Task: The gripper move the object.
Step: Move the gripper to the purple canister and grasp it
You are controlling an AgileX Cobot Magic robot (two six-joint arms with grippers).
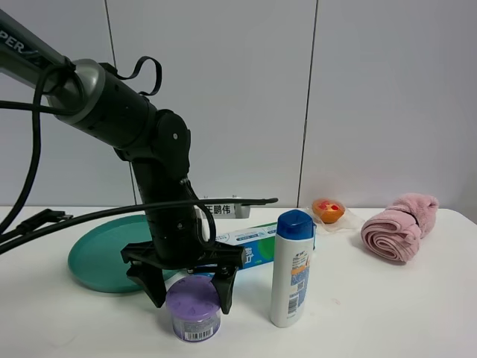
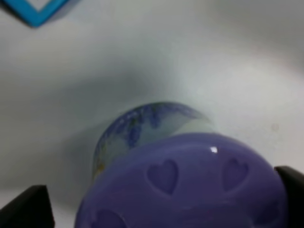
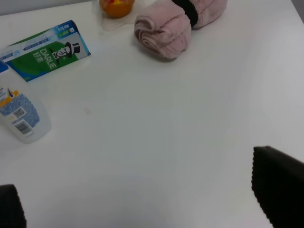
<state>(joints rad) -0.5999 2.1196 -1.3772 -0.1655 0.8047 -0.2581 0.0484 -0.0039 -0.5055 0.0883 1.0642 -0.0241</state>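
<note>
The left gripper grabs the small jar by its lavender-purple lid (image 1: 192,297) (image 2: 183,185) next, to move the jar.
The small jar (image 1: 193,306) with a lavender-purple lid, clear purple body and barcode label stands upright on the white table near the front edge. My left gripper (image 1: 191,304), a black claw on the thick black arm, reaches down over it with one finger on each side of the lid. In the left wrist view the jar (image 2: 190,180) fills the space between the fingers (image 2: 28,209); one finger is at the lid's rim and the other stands off with a gap. My right gripper (image 3: 142,194) is open and empty above bare table.
A white blue-capped bottle (image 1: 292,268) stands just right of the jar. A toothpaste box (image 1: 257,246) and a teal plate (image 1: 97,257) lie behind. A rolled pink towel (image 1: 399,224) and an orange object (image 1: 328,210) sit at the back right.
</note>
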